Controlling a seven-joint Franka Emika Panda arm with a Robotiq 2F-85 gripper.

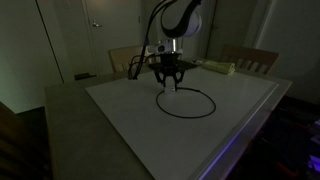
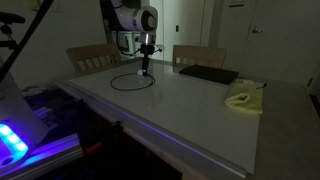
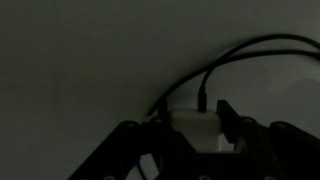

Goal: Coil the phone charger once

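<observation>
The plug block [image 3: 195,128] is low at the loop's edge and would end up on the tabletop there, so my gripper needs to let go of it now.
The phone charger cable [image 1: 188,116] is thin and black and lies in one loop on the white table [image 1: 130,120]; both exterior views show the loop [image 2: 113,82]. My gripper [image 1: 171,86] stands over the loop's far edge, low over the table [image 2: 146,70]. In the wrist view the gripper [image 3: 192,115] has its fingers on either side of the charger's white plug block [image 3: 195,128], and the black cable [image 3: 240,50] leaves the block and curves away over the table.
A flat black pad [image 2: 208,74] and a pale greenish folded cloth [image 2: 243,99] lie on the table away from the loop. Wooden chairs [image 2: 92,55] [image 2: 195,53] stand behind the table. A blue-lit device [image 2: 15,140] sits beside the near table edge.
</observation>
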